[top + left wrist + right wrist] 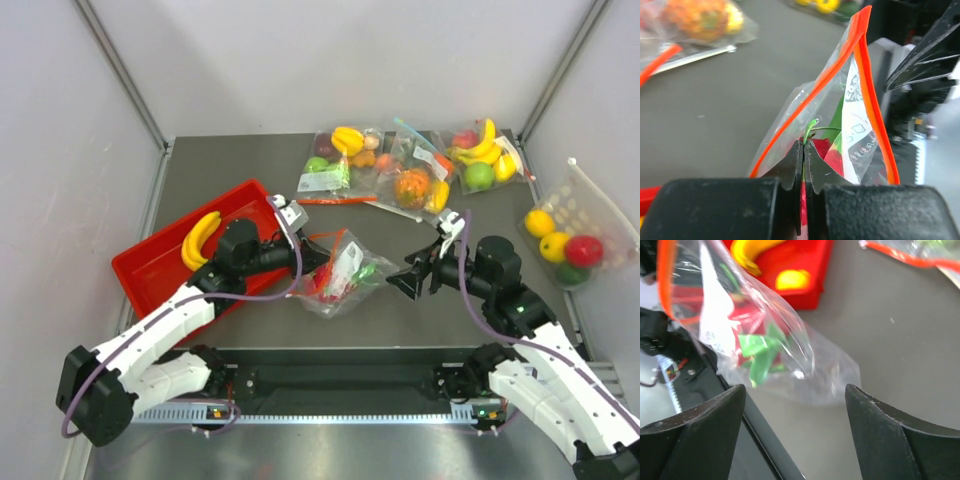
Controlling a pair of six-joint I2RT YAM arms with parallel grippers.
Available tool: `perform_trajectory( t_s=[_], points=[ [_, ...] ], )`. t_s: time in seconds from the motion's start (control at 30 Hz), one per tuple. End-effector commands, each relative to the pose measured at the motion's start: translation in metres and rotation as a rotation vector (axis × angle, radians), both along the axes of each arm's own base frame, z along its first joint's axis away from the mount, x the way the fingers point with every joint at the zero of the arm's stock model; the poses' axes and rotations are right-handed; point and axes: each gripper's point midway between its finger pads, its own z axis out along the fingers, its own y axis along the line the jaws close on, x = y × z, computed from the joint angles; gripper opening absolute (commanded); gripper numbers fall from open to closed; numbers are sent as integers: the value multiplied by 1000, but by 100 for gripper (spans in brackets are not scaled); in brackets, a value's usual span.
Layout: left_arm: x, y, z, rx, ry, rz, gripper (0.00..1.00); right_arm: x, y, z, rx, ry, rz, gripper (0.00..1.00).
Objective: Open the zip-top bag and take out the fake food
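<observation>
My right gripper should next hold the zip-top bag by its clear closed end [384, 270] [831, 377], opposite the zip, so that my left gripper can take out the dragon fruit.
The zip-top bag [350, 272] is at mid-table, and its red-orange zip strip [841, 59] is spread open. The pink-red dragon fruit [833, 152] with green tips is inside it and also shows in the right wrist view [757, 347]. My left gripper [804, 145] reaches into the bag's mouth [318, 264] and is shut on the dragon fruit's green tip. My right gripper [405, 281] is open and empty just right of the bag [805, 365], not touching it. The banana [200, 240] and the yellow-orange fruit [790, 279] lie in the red tray [150, 272].
Three other clear bags of fake fruit [415, 180] lie along the back. A dotted pouch with a white cord [565, 235] sits at the right wall. The arms' base rail [340, 380] runs along the near edge, close to the bag.
</observation>
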Motion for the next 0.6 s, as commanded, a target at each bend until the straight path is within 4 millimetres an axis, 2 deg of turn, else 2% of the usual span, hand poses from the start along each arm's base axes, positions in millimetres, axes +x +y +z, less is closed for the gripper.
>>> perform_trajectory(
  t_s=[0.0,0.23,0.37,0.57],
  points=[
    [-17,-11,73,-143,-90,-130,0,-14,11,34,80,-122,114,81],
    [-33,-7,109,-194,-53,-211,0,-40,26,42,139,-121,279,94],
    [-47,-4,128,-227,-52,-288,0,-51,28,50,166,-154,321,95],
    [-60,-3,143,-275,-39,-351,0,-60,30,55,184,-191,356,92]
  ],
)
